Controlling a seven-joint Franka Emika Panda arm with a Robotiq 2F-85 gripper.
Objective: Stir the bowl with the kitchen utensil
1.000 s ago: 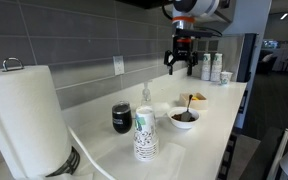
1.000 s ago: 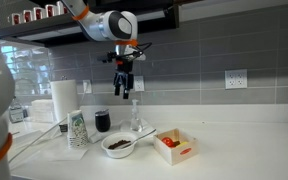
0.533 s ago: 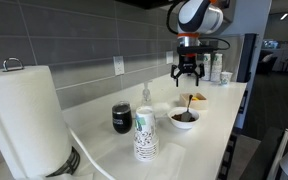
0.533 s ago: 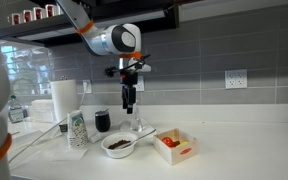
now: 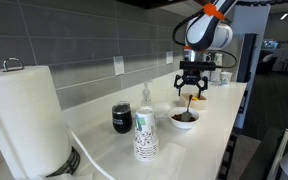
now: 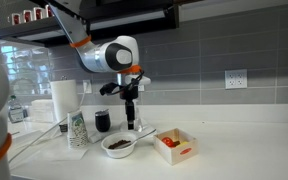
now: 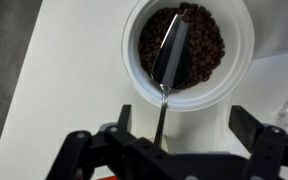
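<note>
My gripper's fingers are still above the handle, so it is too early to close. My gripper moves down first, then closes on the handle.
The bowl [image 7: 188, 45] is small, round and white, full of dark brown beans. It also shows in both exterior views [image 5: 184, 119] [image 6: 118, 146]. The kitchen utensil [image 7: 169, 55], a thin metal cake server, lies in the bowl with its handle over the near rim. In the wrist view the handle runs toward my gripper [image 7: 184, 120]. The gripper [image 5: 191, 90] [image 6: 130, 110] is open and empty, its fingers either side of the handle and apart from it. In both exterior views it hangs straight above the bowl.
A black mug [image 5: 122, 118] [image 6: 103, 122], a stack of paper cups [image 5: 145, 135] [image 6: 77, 130] and a clear pump bottle [image 5: 146, 97] stand near the bowl. A tan box with red and orange things [image 6: 176, 147] sits beside it. A paper towel roll [image 5: 24, 115] stands further along the counter.
The arm has come down from high above the counter to just over the bowl, and the gripper has turned. The bowl and the cake server have not moved.
</note>
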